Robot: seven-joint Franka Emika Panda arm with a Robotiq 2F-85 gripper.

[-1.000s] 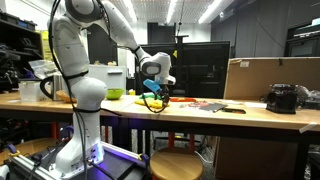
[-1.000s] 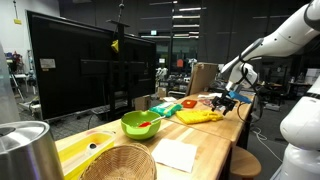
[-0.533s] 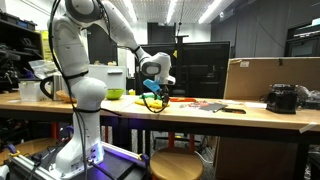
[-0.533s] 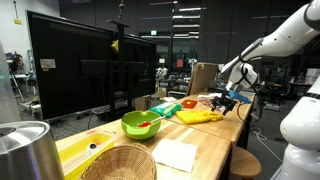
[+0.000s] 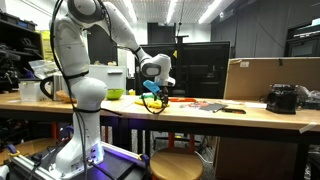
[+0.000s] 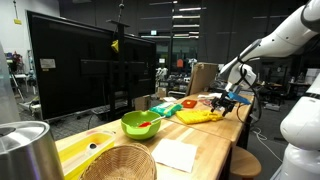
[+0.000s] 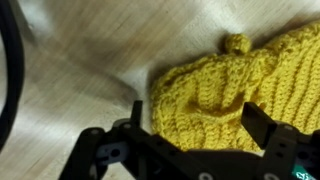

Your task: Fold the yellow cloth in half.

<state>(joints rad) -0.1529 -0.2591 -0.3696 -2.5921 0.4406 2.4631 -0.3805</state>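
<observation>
My gripper should close on the yellow cloth now: one finger meets its shadow on the tabletop beside the cloth, whose edge lies between both fingers.
The yellow cloth is a knitted piece lying rumpled on the pale wooden table. In the wrist view it fills the lower right. My gripper is open, its two dark fingers standing either side of the cloth's near edge, just above it. In both exterior views the gripper hangs low over the table's edge, with the cloth under and beside it. I cannot tell whether the fingertips touch the fabric.
A lime-green bowl, a wicker basket, a white sheet and a metal pot stand along the table. Red items lie beside the cloth. A cardboard box stands further along, and a stool stands below the table edge.
</observation>
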